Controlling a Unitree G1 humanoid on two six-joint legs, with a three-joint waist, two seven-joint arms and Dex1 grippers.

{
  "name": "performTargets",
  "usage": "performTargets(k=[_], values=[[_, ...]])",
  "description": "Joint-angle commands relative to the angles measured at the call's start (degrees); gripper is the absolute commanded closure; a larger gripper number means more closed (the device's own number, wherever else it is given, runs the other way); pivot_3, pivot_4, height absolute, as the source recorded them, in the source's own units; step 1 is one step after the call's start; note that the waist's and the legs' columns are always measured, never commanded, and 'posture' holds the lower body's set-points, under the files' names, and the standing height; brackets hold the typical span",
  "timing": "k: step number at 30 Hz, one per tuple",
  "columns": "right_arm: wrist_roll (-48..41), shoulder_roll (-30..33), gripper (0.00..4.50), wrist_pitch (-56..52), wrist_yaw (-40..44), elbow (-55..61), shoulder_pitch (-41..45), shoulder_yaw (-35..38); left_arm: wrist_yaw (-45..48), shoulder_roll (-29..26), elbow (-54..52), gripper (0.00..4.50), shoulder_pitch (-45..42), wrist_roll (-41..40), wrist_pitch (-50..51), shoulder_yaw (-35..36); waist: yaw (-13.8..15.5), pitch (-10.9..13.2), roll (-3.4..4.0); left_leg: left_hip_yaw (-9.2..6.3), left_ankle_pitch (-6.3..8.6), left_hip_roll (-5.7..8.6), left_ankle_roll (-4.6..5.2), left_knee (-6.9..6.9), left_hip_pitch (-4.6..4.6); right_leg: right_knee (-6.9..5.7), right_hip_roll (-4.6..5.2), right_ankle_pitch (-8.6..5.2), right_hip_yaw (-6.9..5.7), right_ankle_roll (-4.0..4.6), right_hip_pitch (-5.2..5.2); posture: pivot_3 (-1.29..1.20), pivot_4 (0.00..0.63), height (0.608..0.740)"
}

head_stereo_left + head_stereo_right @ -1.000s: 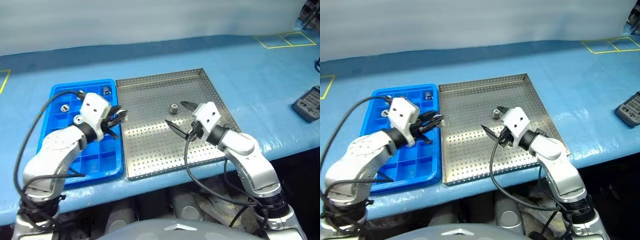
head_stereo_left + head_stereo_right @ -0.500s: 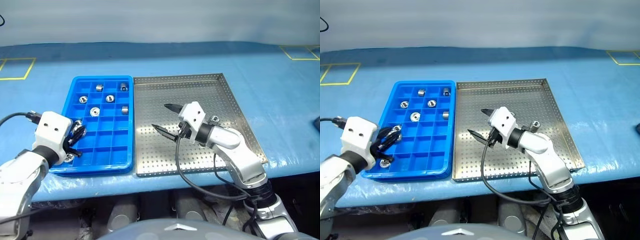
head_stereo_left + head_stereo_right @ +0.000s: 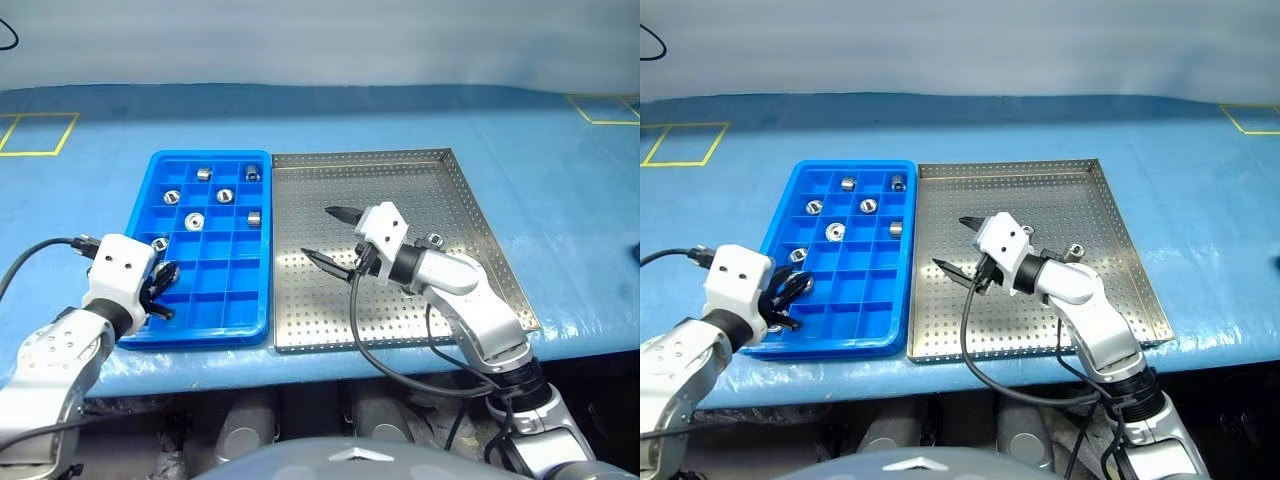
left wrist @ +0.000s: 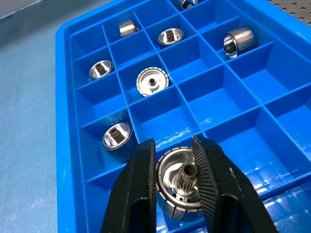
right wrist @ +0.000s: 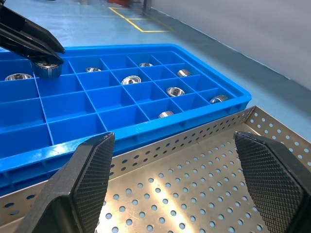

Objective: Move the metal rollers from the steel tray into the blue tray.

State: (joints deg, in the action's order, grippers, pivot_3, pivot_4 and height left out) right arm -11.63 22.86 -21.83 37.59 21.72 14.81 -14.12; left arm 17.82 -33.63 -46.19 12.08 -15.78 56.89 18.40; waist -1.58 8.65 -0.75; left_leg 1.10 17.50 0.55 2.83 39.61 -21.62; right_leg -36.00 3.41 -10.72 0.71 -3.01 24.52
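The metal roller's lower edge sits inside a section of the blue tray in the left wrist view, so now my left gripper is ready to open.
The blue tray lies left of the steel tray, edge to edge. Several metal rollers sit in its far compartments. My left gripper hangs low over the blue tray's near-left corner, shut on a metal roller. It also appears in the left eye view as the left gripper. My right gripper hovers open over the middle of the steel tray with nothing between its fingers. Two rollers lie on the steel tray, to the right behind that gripper.
Both trays rest near the front edge of a blue-covered table. Yellow tape squares mark its far left and far right. Black cables trail from both wrists.
The head view has swung, so the trays now look square-on. My left gripper has carried its roller back and down to the blue tray's near-left corner. The right gripper stays open over the steel tray.
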Motion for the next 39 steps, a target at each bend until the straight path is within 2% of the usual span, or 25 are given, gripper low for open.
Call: performTargets(k=[1, 3, 4, 7, 13, 18, 22, 27, 39], values=[[-0.3, 0.1, 0.35, 0.8, 0.1, 1.3, 0.8, 1.0, -0.7, 0.3, 0.7, 3.7, -1.4, 1.3, -2.4, -1.0, 0.0, 0.0, 0.0, 0.0, 0.0, 0.0, 0.0, 0.0, 0.0, 0.0, 0.0, 0.0, 0.0, 0.0, 0.0, -0.06, 0.15, 0.74], [-0.4, 0.1, 0.35, 0.8, 0.0, 1.4, 0.7, 1.1, -0.9, 0.3, 1.1, 2.97, -2.2, 1.4, -3.0, -1.6, 0.0, 0.0, -0.01, 0.0, 0.01, 0.01, 0.01, 0.0, 0.0, 0.0, 0.0, 0.0, 0.0, 0.0, 0.0, -0.07, 0.15, 0.74], [-0.3, 0.1, 0.35, 0.8, 0.0, 1.5, 0.7, 1.1, -1.1, 0.4, 1.2, 2.79, -2.6, 1.4, -3.0, -1.7, 0.0, 0.0, -0.01, 0.0, 0.01, 0.01, 0.02, 0.0, 0.0, 0.0, 0.0, 0.0, -0.01, 0.0, 0.0, -0.07, 0.15, 0.74], [-0.3, 0.1, 0.35, 0.8, -0.1, 1.6, 0.6, 1.1, -1.9, 1.1, 1.6, 1.82, -3.8, 1.4, -2.5, -1.5, -0.1, 0.0, 0.0, 0.0, 0.0, 0.01, 0.01, 0.0, 0.0, 0.0, 0.01, 0.0, 0.0, 0.0, 0.0, -0.07, 0.15, 0.74], [-0.2, -0.4, 0.35, 0.1, -1.9, 1.2, 0.6, 2.4, -1.2, 4.7, 0.0, 1.82, -7.0, -1.5, -4.7, -2.1, -0.3, 0.0, -0.01, 0.01, 0.0, 0.0, 0.01, 0.0, 0.0, 0.01, 0.02, 0.0, 0.01, -0.01, 0.0, -0.08, 0.15, 0.74], [0.8, -2.6, 0.35, -3.9, -9.3, -4.6, 2.6, 7.5, 3.9, 8.5, -3.4, 1.82, -9.0, -8.1, -8.2, -8.8, -0.1, 0.0, -0.04, 0.04, 0.0, 0.05, 0.01, 0.03, -0.01, 0.04, 0.11, 0.02, 0.02, -0.02, -0.05, -0.1, 0.15, 0.74], [0.6, -4.1, 0.35, -6.5, -12.7, -10.7, 4.7, 10.3, 5.2, 9.0, -2.1, 1.82, -10.4, -7.2, -10.6, -17.7, -0.6, 0.0, -0.02, 0.07, 0.0, 0.01, -0.01, -0.01, -0.01, 0.03, 0.1, 0.02, 0.08, -0.01, -0.01, -0.1, 0.15, 0.74], [2.1, -5.6, 0.35, -7.2, -15.5, -18.3, 7.5, 10.9, 6.1, 9.8, -0.1, 1.82, -12.4, -6.5, -13.1, -24.4, -1.2, 0.0, 0.0, 0.09, 0.02, 0.0, 0.04, -0.04, -0.01, 0.03, -0.04, 0.01, 0.08, 0.0, 0.0, -0.12, 0.15, 0.74], [4.2, -9.3, 0.35, -3.7, -19.3, -33.2, 11.6, 11.7, 7.4, 7.7, 0.8, 1.82, -10.8, -6.3, -15.4, -28.1, -2.3, 0.0, 0.03, 0.11, 0.06, 0.01, 0.13, -0.04, -0.02, 0.05, -0.14, 0.04, 0.11, -0.05, 0.0, -0.11, 0.15, 0.74]])
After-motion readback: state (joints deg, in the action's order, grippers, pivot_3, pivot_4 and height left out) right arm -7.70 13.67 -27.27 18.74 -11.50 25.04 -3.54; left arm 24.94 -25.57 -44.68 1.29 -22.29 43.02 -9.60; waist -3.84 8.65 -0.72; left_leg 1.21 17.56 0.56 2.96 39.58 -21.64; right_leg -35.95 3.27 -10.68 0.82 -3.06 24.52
